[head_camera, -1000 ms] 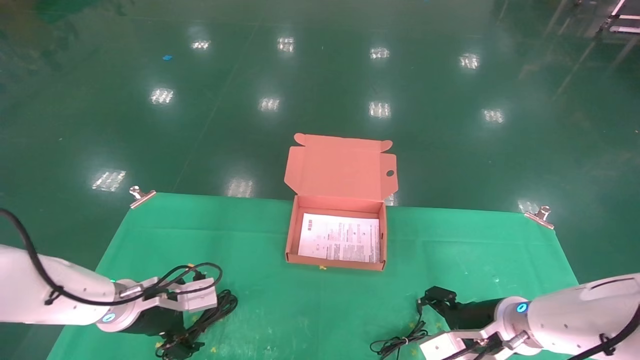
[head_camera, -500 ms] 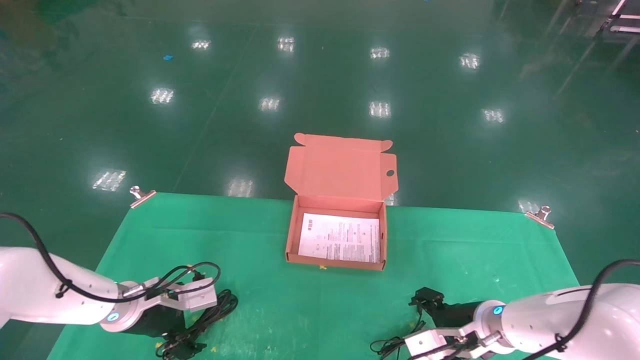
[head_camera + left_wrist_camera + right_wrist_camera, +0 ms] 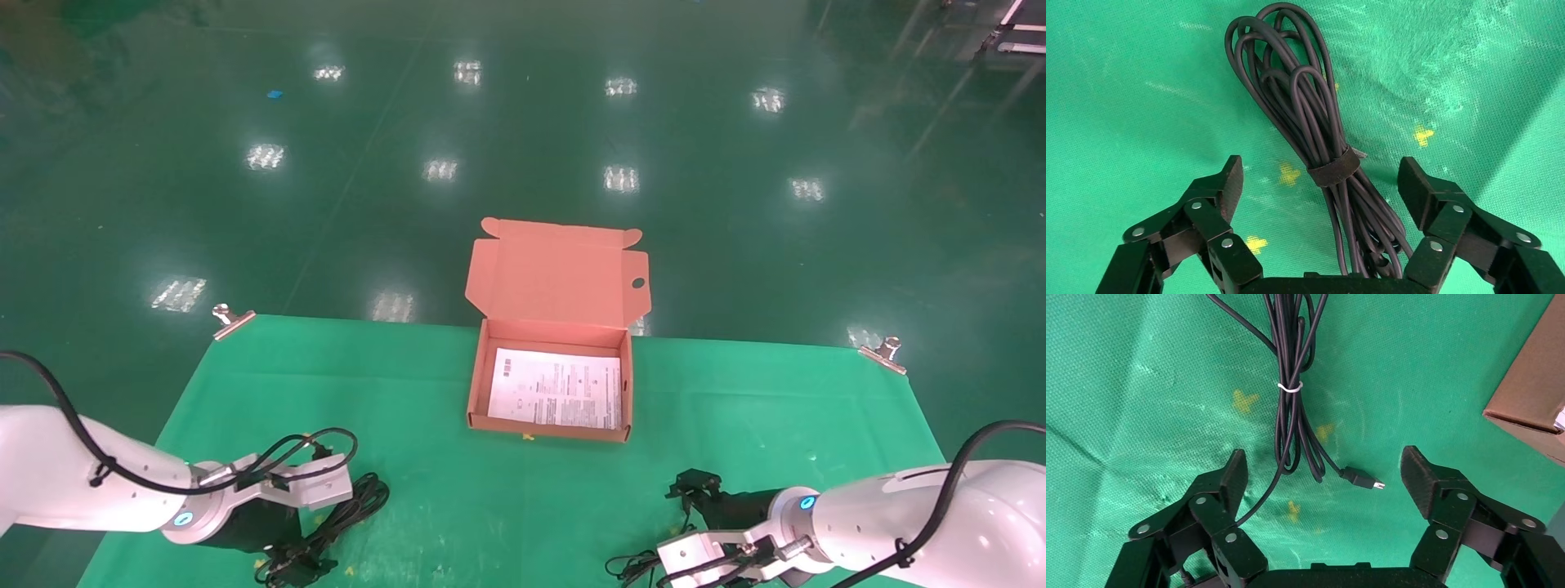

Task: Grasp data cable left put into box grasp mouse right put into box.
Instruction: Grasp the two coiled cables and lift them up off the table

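Note:
The data cable's slack loops spread out toward both of its ends, and its parts are gathered tight at the strap. My left gripper will grab the data cable (image 3: pixel 1309 116) at its strapped middle (image 3: pixel 1333 168) next.
The data cable (image 3: pixel 1309 116) is a black bundle bound by a dark strap, lying on the green cloth at the near left (image 3: pixel 355 502). My left gripper (image 3: pixel 1321 171) is open just above it, with one finger on each side of the bundle; in the head view it (image 3: pixel 286 559) sits low at the cloth's near left. My right gripper (image 3: pixel 1324 462) is open over a thin black cord (image 3: pixel 1291 416) with a white tie and a small plug (image 3: pixel 1361 478); it (image 3: pixel 695 486) hovers at the near right. The mouse is hidden. The box (image 3: pixel 547 429) stands open at mid-table.
A printed sheet (image 3: pixel 556 388) lies in the box, and the lid (image 3: pixel 556 273) stands upright behind it. A box corner (image 3: pixel 1529 398) shows in the right wrist view. Metal clips (image 3: pixel 231 318) (image 3: pixel 882 353) pin the green cloth (image 3: pixel 458 490) at its far corners.
My right arm has shifted left, carrying its open gripper along. The left arm has barely moved.

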Action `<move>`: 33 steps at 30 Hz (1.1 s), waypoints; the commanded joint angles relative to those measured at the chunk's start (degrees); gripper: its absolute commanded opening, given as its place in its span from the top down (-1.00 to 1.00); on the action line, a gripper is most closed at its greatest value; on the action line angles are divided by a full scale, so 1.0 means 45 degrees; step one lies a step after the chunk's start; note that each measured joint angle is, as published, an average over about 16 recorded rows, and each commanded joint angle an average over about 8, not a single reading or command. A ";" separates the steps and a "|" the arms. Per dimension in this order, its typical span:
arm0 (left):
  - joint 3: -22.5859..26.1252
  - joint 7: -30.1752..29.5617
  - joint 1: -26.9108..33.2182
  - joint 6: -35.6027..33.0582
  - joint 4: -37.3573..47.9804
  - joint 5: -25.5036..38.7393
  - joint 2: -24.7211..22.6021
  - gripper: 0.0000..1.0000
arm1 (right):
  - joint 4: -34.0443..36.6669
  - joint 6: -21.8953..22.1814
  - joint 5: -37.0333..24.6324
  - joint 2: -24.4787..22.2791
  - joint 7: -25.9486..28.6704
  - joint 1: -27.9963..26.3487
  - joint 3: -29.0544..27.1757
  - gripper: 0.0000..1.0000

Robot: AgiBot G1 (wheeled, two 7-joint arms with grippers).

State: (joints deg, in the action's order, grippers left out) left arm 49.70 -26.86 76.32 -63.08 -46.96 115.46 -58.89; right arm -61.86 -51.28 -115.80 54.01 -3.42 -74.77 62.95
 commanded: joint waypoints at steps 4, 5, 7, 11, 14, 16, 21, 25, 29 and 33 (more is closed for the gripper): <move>0.0004 -0.0015 0.0000 -0.0023 -0.0080 0.0010 0.0019 1.00 | -0.0084 -0.0052 0.0019 -0.0055 0.0019 -0.0016 -0.0005 1.00; 0.0005 -0.0017 0.0000 -0.0028 -0.0091 0.0012 0.0021 1.00 | -0.0096 -0.0059 0.0022 -0.0063 0.0022 -0.0018 -0.0006 1.00; 0.0006 -0.0021 0.0000 -0.0037 -0.0110 0.0015 0.0026 1.00 | -0.0116 -0.0071 0.0028 -0.0077 0.0027 -0.0021 -0.0007 1.00; 0.0009 -0.0025 0.0000 -0.0053 -0.0141 0.0020 0.0032 1.00 | -0.0146 -0.0093 0.0035 -0.0097 0.0033 -0.0026 -0.0010 1.00; 0.0011 -0.0028 0.0000 -0.0062 -0.0158 0.0018 0.0035 1.00 | -0.0159 -0.0104 0.0039 -0.0107 0.0036 -0.0028 -0.0013 1.00; 0.0012 -0.0030 0.0000 -0.0068 -0.0167 0.0015 0.0036 1.00 | -0.0166 -0.0110 0.0041 -0.0112 0.0038 -0.0030 -0.0015 1.00; 0.0014 -0.0036 0.0001 -0.0079 -0.0184 0.0007 0.0038 1.00 | -0.0181 -0.0119 0.0046 -0.0120 0.0042 -0.0034 -0.0018 1.00; 0.0016 -0.0039 0.0001 -0.0082 -0.0190 0.0007 0.0039 1.00 | -0.0189 -0.0124 0.0049 -0.0124 0.0045 -0.0037 -0.0020 1.00; 0.0021 -0.0025 0.0002 -0.0092 -0.0203 0.0009 0.0045 1.00 | -0.0192 -0.0127 0.0051 -0.0126 0.0047 -0.0041 -0.0020 1.00; -0.0007 0.0115 0.0009 -0.0270 -0.0365 -0.0140 0.0181 1.00 | -0.0204 -0.0128 0.0077 -0.0142 0.0067 -0.0046 -0.0036 1.00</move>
State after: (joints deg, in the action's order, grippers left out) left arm 49.52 -25.55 76.26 -64.76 -49.82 114.33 -57.17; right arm -63.40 -52.06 -115.09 52.81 -2.72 -75.05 62.53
